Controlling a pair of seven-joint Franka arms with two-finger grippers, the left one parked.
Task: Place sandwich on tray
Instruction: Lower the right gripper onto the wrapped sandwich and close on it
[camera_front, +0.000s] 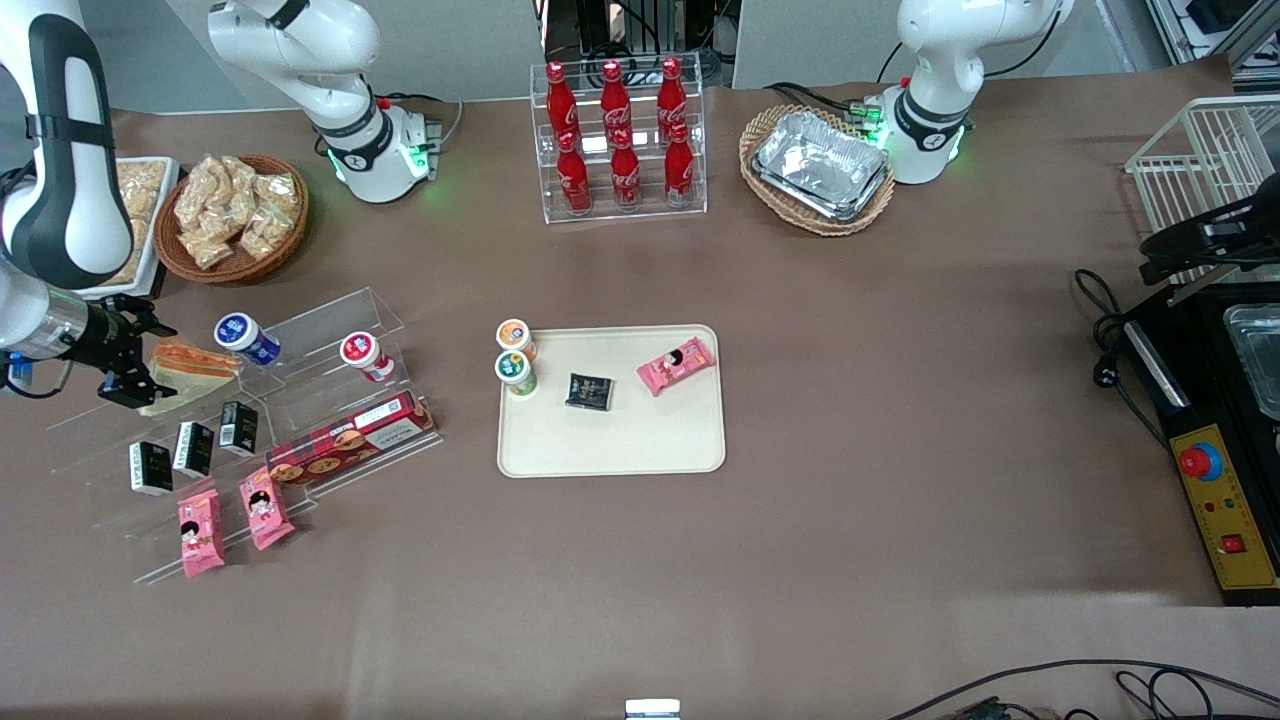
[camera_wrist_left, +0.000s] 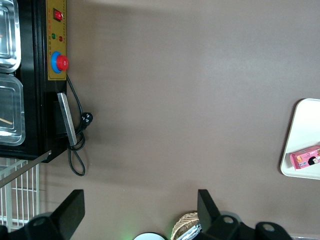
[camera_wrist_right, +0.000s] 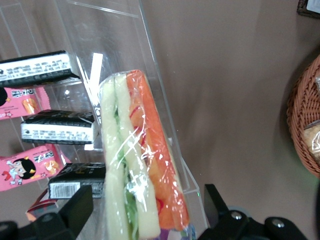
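My gripper needs to place the sandwich on the cream tray (camera_front: 640, 440), so next it should grab the sandwich by its wrapped end (camera_front: 172, 382).
The sandwich (camera_front: 192, 368), a wedge in clear wrap with pale bread and orange and green filling, lies on the upper step of a clear acrylic stand (camera_front: 300, 330) toward the working arm's end of the table. My gripper (camera_front: 146, 365) is at the sandwich's end, open, with a finger on each side. In the right wrist view the sandwich (camera_wrist_right: 142, 165) runs between the two black fingers (camera_wrist_right: 75, 210), with a small gap at each. The cream tray (camera_front: 640, 440) sits mid-table and holds two small cups, a black packet and a pink packet.
The stand also carries two cups (camera_front: 245, 337), black cartons (camera_front: 193, 448), a red biscuit box (camera_front: 350, 440) and pink packets (camera_front: 262, 508). A snack basket (camera_front: 232, 215), a cola rack (camera_front: 620, 140) and a foil-tray basket (camera_front: 820, 165) stand farther from the front camera.
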